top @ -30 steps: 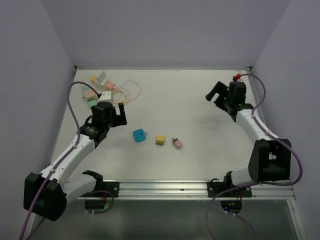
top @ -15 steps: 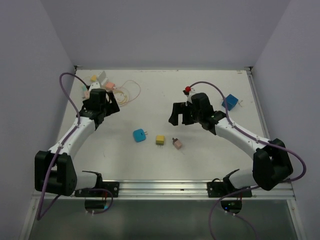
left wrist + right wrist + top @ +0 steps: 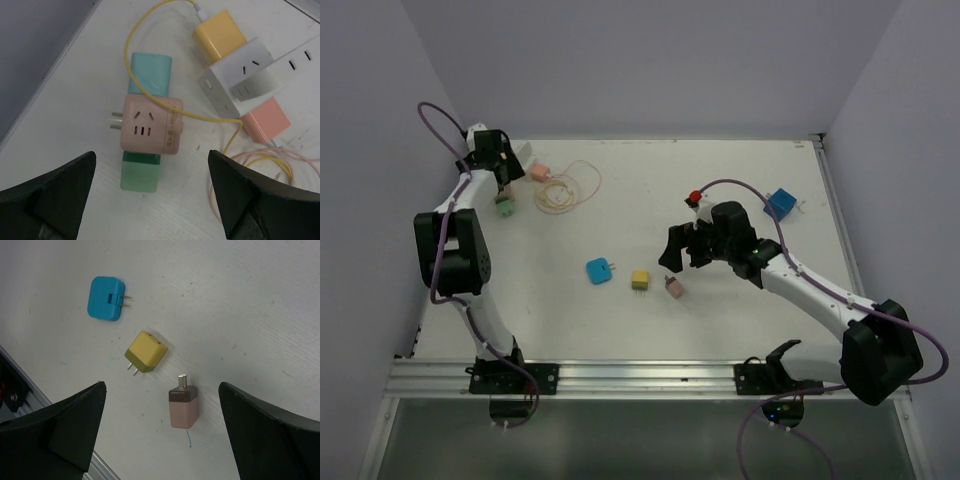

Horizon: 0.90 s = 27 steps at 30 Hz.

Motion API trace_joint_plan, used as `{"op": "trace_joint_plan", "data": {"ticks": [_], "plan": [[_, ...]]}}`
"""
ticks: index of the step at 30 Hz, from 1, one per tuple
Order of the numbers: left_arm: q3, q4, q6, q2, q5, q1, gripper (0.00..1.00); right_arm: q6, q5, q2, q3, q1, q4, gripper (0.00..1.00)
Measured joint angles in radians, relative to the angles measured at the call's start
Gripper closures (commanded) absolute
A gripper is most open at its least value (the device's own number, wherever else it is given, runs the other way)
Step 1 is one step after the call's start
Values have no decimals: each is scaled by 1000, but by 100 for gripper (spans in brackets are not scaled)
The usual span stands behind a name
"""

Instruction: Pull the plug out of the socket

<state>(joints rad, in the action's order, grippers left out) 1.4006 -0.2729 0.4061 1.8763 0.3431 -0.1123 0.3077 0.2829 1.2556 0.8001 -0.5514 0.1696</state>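
Both plugs need to stay free to pull off, so I should next grab the pink socket cube (image 3: 508, 191) (image 3: 150, 125) with my left gripper across its sides that have no plugs.
A pink socket cube (image 3: 150, 125) lies at the table's back left, with a green plug (image 3: 141, 171) pushed into its near side and a teal plug (image 3: 149, 74) into its far side. My left gripper (image 3: 151, 160) hangs open above this cluster, one finger on each side, touching nothing. From above, the left gripper (image 3: 502, 178) sits just behind the green plug (image 3: 505, 209). My right gripper (image 3: 682, 250) is open over mid-table, above a loose pink-and-brown plug (image 3: 183, 407), and holds nothing.
A white socket cube (image 3: 235, 80) with a yellow plug (image 3: 220, 34) and a salmon plug (image 3: 265, 120) lies beside the pink one, trailing yellow and pink cables (image 3: 565, 188). Loose blue (image 3: 599, 271) and yellow (image 3: 640, 280) plugs lie mid-table. A blue cube (image 3: 780, 203) sits back right.
My left arm has swung from mid-left to the back-left corner, over the socket cluster. My right arm came from the back right to the centre, then edged nearer the loose plugs.
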Motion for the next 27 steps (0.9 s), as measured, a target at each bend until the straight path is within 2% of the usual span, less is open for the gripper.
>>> {"op": "trace_joint_plan", "data": {"ticks": [4, 8, 17, 22, 27], "plan": [[119, -4, -53, 104, 1, -14, 5, -7, 6, 0, -16, 0, -5, 1], [151, -5, -105, 154, -7, -31, 6, -14, 8, 0, -18, 0, -7, 1], [142, 8, -158, 177, -80, -43, 8, -21, 10, 2, -18, 0, -8, 1], [69, 56, -163, 169, -103, -43, 9, -21, 23, 14, -18, 0, -8, 1], [60, 61, -164, 169, -105, -43, 14, -21, 24, 16, -18, 0, -10, 1]]}}
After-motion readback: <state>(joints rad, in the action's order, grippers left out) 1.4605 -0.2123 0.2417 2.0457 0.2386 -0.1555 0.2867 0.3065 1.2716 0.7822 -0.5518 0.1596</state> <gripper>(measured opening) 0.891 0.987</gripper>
